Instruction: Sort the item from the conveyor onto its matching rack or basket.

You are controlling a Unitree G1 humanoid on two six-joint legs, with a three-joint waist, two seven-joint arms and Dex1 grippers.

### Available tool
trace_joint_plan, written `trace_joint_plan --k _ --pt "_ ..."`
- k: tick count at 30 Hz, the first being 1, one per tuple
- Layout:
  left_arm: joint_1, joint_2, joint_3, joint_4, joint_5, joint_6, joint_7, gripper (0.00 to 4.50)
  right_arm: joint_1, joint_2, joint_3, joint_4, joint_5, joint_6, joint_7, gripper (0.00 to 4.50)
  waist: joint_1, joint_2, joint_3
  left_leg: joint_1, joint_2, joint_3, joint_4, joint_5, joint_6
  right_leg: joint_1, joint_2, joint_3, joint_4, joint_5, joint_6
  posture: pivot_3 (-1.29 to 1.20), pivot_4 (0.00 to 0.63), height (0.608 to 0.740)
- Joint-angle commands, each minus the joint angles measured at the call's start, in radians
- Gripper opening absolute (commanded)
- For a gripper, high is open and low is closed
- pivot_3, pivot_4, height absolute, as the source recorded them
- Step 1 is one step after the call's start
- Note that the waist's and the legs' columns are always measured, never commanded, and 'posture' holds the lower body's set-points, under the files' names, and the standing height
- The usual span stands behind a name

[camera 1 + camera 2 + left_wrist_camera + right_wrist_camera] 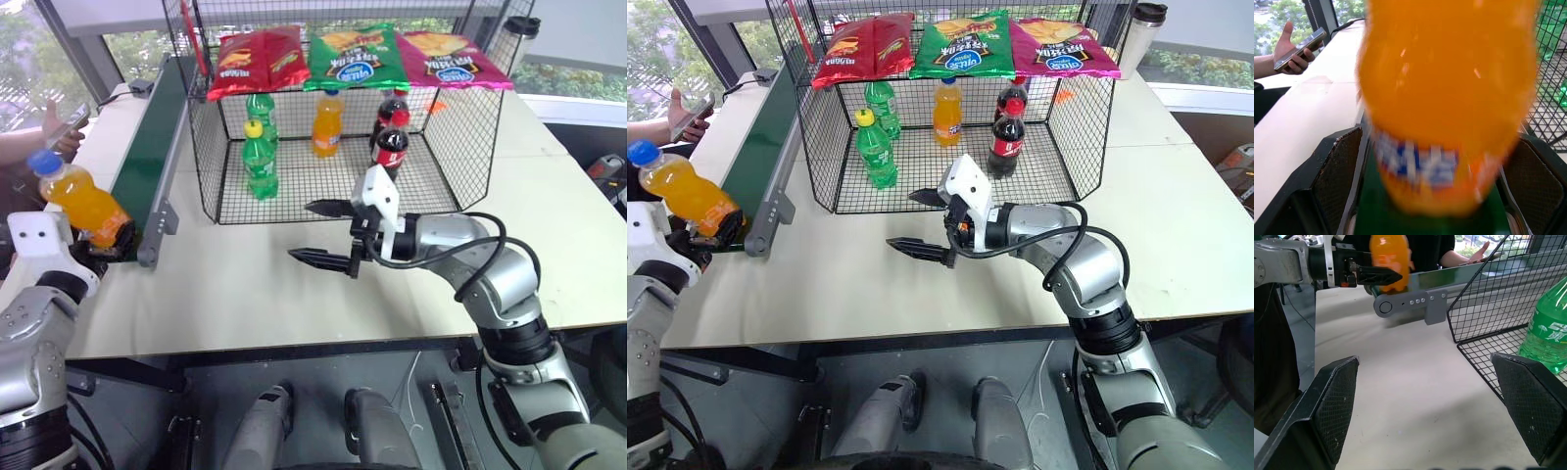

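Note:
The lower part of the orange soda bottle is between my fingers, so my left gripper should close on the bottle. Closing now would hold it.
The item, an orange soda bottle (78,201) with a blue cap, stands at the near end of the conveyor (147,137), a dark green belt in a grey frame. My left gripper (103,245) is open around the bottle's lower part. In the left wrist view the bottle (1449,98) sits between the two pads with a small gap on each side. The black wire-mesh basket (211,157) stands to the right of the belt. My right gripper (321,233) hangs open and empty over the table in front of the basket, pointing left toward the belt.
Inside the basket stand two green soda bottles (259,157), an orange one (328,125) and two cola bottles (392,142). Snack bags (355,54) lie along its top rail. A person's hand with a phone (64,127) is at the far left. A lidded cup (517,39) stands at the back right.

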Motion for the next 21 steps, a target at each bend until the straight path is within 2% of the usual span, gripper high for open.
trace_joint_plan --k 1,3,4,12,17,21 --pt "-0.002 -0.009 0.009 -0.013 -0.039 -0.04 -0.05 3.95 -0.008 -0.007 -0.016 -0.03 0.003 -0.018 -0.003 4.5 0.0 0.0 0.0 0.0 0.0 0.0 0.0 0.0 0.0 0.0 0.0 0.0 0.0 0.0 0.0 0.0 0.15 0.739" --pt "-0.013 -0.011 0.023 -0.016 -0.066 -0.029 -0.06 3.12 -0.009 -0.009 -0.017 -0.03 0.003 -0.016 -0.005 4.5 0.002 0.0 0.0 0.0 0.0 0.0 0.0 0.0 0.0 0.0 0.0 0.0 0.0 0.0 0.0 0.0 0.15 0.739" --pt "-0.021 -0.01 0.029 -0.019 -0.084 -0.015 -0.062 2.99 -0.008 -0.011 -0.017 -0.031 0.005 -0.015 -0.005 4.5 0.002 0.0 0.0 0.0 0.0 0.0 0.0 0.0 0.0 0.0 0.0 0.0 0.0 0.0 0.0 0.0 0.15 0.739" --pt "-0.109 0.045 0.04 -0.088 -0.282 0.134 -0.091 2.99 -0.007 -0.011 -0.018 -0.038 0.013 -0.007 -0.011 4.5 0.003 -0.001 0.0 -0.001 0.0 -0.001 0.0 0.0 0.0 0.0 0.0 -0.001 -0.001 -0.001 0.002 0.0 0.15 0.739" --pt "-0.16 0.146 -0.132 -0.071 -0.279 0.185 -0.258 2.99 -0.041 0.012 -0.044 -0.018 0.051 0.025 -0.021 4.5 -0.001 0.0 0.0 -0.001 0.0 -0.001 0.0 0.0 0.0 0.0 0.0 -0.001 0.0 0.0 0.0 0.0 0.15 0.739" --pt "-0.227 0.169 -0.306 -0.051 -0.235 0.159 -0.382 2.99 -0.056 0.017 -0.045 -0.013 0.064 0.038 -0.027 4.5 -0.001 0.0 0.001 -0.001 0.0 0.0 0.0 0.0 0.0 -0.001 0.0 0.0 0.0 0.0 0.0 0.0 0.15 0.739"
